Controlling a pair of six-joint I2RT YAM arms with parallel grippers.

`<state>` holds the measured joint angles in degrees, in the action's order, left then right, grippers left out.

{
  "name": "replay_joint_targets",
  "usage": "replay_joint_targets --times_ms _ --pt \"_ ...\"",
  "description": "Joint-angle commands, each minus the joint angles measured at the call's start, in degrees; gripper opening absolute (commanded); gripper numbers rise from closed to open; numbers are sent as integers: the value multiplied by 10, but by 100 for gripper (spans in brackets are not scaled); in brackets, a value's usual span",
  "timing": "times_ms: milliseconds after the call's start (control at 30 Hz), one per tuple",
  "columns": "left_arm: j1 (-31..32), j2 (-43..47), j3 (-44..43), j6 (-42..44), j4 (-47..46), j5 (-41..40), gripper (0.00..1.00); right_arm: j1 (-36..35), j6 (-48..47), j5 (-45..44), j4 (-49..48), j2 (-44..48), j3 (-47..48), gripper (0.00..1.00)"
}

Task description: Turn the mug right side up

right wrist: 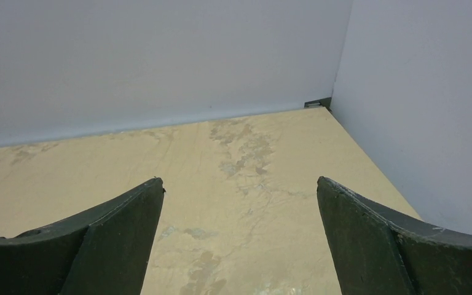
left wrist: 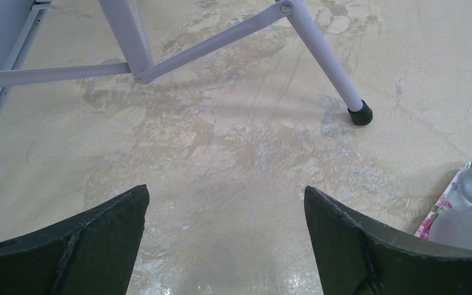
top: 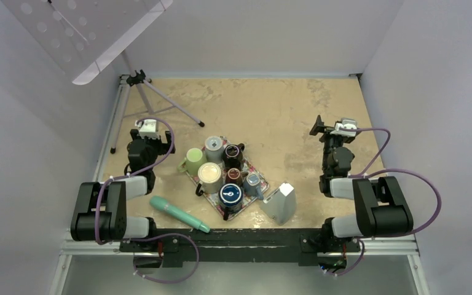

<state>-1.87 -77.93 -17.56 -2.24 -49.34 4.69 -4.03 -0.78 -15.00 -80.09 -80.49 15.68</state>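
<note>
My left gripper will next grip the green mug by its handle [top: 182, 166], so the mug's rim stays free for my right gripper to turn it upright.
Several mugs stand close together on a floral tray [top: 252, 169] at the table's middle. A green mug [top: 192, 160] is at the tray's left edge; I cannot tell whether it is inverted. A dark blue mug [top: 230, 195] sits at the near end and shows a ringed round face upward. My left gripper [top: 142, 136] is open and empty, left of the tray. In the left wrist view [left wrist: 226, 188] it hovers over bare table, with the tray's corner [left wrist: 445, 203] at the right edge. My right gripper [top: 319, 126] is open and empty, right of the tray, facing the far corner [right wrist: 239, 180].
A tripod stand [top: 153, 98] stands at the far left; its leg's foot [left wrist: 361, 115] is ahead of my left gripper. A teal bottle [top: 178, 213] lies near the front edge. A white carton [top: 281, 203] stands right of the tray. Walls enclose the table.
</note>
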Motion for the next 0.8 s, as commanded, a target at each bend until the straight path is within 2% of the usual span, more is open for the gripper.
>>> replay_joint_targets --times_ms 0,67,133,200,233,333,433,533,600,667,733,767 --pt "-2 6 -12 7 -13 5 100 4 3 -44 50 50 20 99" --pt "-2 7 -12 7 -14 6 100 4 26 -58 108 93 33 99" --pt "-2 35 -8 19 -11 39 100 4 27 -54 158 137 44 99" --pt "-2 97 -24 47 73 107 100 4 15 -2 221 183 64 99" --pt "-2 134 -40 62 133 133 100 4 11 27 254 205 78 99" --pt "-2 204 -151 137 417 219 100 4 -31 115 351 246 128 99" --pt "-2 205 -294 319 777 351 93 4 -48 206 422 272 163 99" --pt "-4 191 -389 454 1030 391 92 4 -60 271 469 288 185 99" --pt "-5 193 -417 545 1153 390 92 4 -74 305 502 296 198 99" --pt "-5 195 -416 598 1219 361 92 3 -75 325 528 301 206 99" --pt "-2 188 -395 603 1223 317 91 3 -78 348 545 306 205 99" --pt "1 181 -387 599 1216 302 85 3 -80 357 546 309 202 99"
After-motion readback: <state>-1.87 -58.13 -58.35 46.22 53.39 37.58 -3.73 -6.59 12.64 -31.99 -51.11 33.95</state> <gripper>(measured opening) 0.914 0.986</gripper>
